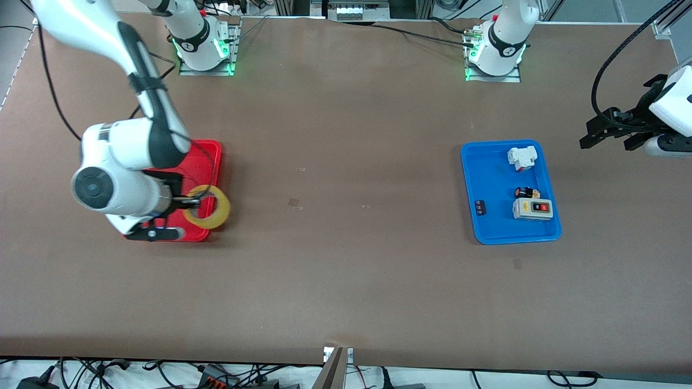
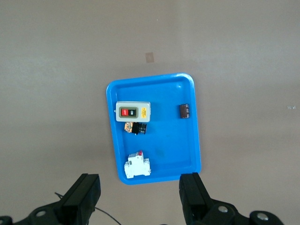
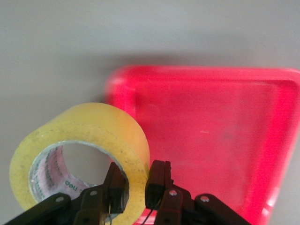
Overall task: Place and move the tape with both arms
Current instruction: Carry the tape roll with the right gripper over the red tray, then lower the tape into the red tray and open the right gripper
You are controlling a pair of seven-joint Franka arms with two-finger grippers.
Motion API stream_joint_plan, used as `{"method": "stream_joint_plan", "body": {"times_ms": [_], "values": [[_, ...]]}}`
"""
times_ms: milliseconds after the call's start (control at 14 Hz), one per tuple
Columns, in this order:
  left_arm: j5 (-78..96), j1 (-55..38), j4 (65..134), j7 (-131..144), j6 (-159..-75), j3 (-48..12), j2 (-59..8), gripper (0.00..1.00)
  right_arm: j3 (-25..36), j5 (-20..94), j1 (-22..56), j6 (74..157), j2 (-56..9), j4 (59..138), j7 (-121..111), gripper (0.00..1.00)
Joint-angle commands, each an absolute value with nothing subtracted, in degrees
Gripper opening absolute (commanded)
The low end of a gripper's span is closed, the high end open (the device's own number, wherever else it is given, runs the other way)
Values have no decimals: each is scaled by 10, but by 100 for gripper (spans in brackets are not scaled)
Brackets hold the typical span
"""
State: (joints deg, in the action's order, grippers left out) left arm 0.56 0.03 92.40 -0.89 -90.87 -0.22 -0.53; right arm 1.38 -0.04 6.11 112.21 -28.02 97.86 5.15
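The tape hangs largely outside the red tray (image 1: 208,156) (image 3: 220,140), so the robot's right gripper needs to move it toward the tray before letting it go.
The tape (image 1: 220,208) is a yellow-amber ring. My right gripper (image 1: 197,201) is shut on its wall, one finger inside the hollow and one outside. It holds the roll over the edge of the red tray (image 1: 208,156) that faces the table's middle. In the right wrist view the tape (image 3: 89,131) sits between my right gripper's (image 3: 137,176) fingers, with the red tray (image 3: 220,140) beside it. My left gripper (image 1: 608,139) is open and empty, up in the air at the left arm's end of the table. In the left wrist view my left gripper (image 2: 139,183) looks down on the blue tray (image 2: 159,150).
The blue tray (image 1: 470,189) holds a white-grey switch box (image 1: 532,208), a white breaker (image 1: 521,158) and two small dark parts. The left wrist view shows the same switch box (image 2: 133,111) and breaker (image 2: 138,165). Brown tabletop lies between the two trays.
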Motion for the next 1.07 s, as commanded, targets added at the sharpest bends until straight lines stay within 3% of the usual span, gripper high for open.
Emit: {"method": "stream_joint_plan", "body": {"times_ms": [0, 357, 786, 929, 1000], "values": [[30, -1, 903, 27, -872, -4, 2, 100, 3, -7, 14, 1138, -260, 1037, 9, 3], [28, -1, 899, 36, -870, -3, 3, 100, 3, -39, -33, 1255, -233, 1153, -32, 4], [24, 2, 897, 37, -875, -3, 2, 100, 3, -40, -32, 1260, -203, 1195, -34, 5], [24, 2, 883, 37, -875, -4, 0, 100, 3, -40, -33, 1273, -209, 1200, -37, 8], [24, 4, 883, 37, -875, -4, 0, 100, 3, -40, -33, 1279, -213, 1201, -37, 17]]}}
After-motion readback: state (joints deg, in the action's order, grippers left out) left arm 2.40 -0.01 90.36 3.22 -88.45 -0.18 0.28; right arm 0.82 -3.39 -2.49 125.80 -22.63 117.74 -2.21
